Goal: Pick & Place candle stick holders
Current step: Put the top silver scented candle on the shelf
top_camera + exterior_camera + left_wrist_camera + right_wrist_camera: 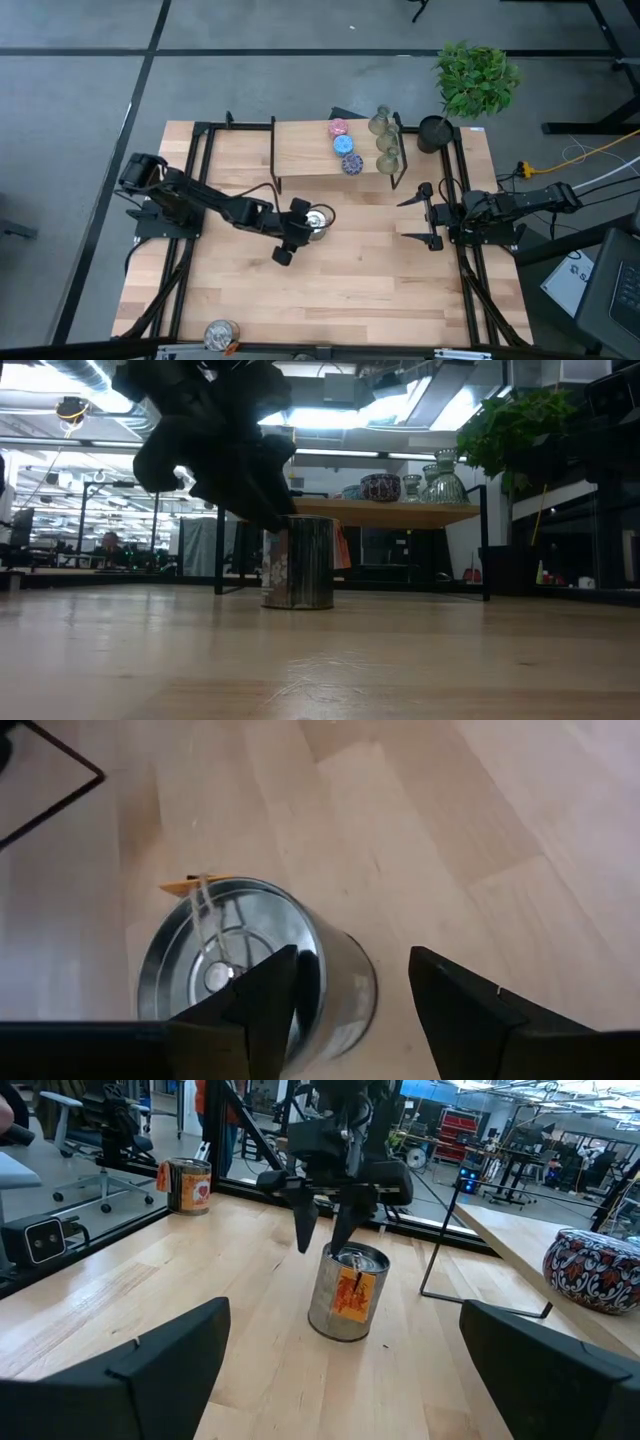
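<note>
The silvery holder needs to go on the raised shelf with the others, so my left gripper should grab it by its rim (318, 209) next.
A silvery holder (319, 220) with an orange label stands upright on the table's middle; it also shows in the right wrist view (345, 1295) and the low view (300, 563). My left gripper (306, 226) is open and slants down over it, one finger over the holder's open top and the other outside its wall (345, 985). A second silvery holder (220, 335) stands at the near edge. The pink (338, 128), blue (343, 145), purple-speckled (351, 164) and three green glass holders (386, 141) stand on the raised shelf. My right gripper (400, 220) is open and empty, to the right of the middle holder. My left gripper comes at the silvery holder from above, slanting down from the table's left. One finger (265, 1005) is at the rim over the opening and the other (455, 1010) is outside the wall. I cannot tell whether either finger touches the holder.
The wooden shelf (305, 150) on black wire legs stands at the far middle. A black pot (433, 132) and a green plant (478, 78) are at the far right corner. Black frame rails run along the table's left and right sides.
</note>
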`<action>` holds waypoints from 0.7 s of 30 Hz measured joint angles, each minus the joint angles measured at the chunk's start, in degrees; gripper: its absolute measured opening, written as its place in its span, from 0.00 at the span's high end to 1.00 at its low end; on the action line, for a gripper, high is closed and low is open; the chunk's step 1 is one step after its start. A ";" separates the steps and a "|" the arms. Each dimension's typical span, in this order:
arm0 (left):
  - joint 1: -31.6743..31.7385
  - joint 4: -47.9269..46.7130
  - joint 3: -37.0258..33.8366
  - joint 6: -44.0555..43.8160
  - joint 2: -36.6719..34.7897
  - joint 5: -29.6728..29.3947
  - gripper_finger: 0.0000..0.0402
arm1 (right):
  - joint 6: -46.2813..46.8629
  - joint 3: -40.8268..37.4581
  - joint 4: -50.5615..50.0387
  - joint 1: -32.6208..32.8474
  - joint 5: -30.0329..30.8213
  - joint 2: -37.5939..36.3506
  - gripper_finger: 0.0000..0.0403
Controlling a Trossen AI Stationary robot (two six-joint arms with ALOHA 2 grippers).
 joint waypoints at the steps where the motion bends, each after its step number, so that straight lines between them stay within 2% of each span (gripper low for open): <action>1: -0.01 0.11 0.00 0.01 0.06 -0.05 0.54 | 0.00 0.00 -0.02 0.00 0.00 0.02 0.01; 8: 0.00 0.11 0.02 -0.79 0.03 -0.47 0.64 | 0.00 0.00 0.00 0.00 -0.02 0.00 0.01; 21: -0.01 -0.42 0.13 -3.35 -0.07 -0.22 0.98 | 0.00 0.00 0.00 0.01 -0.01 0.00 0.01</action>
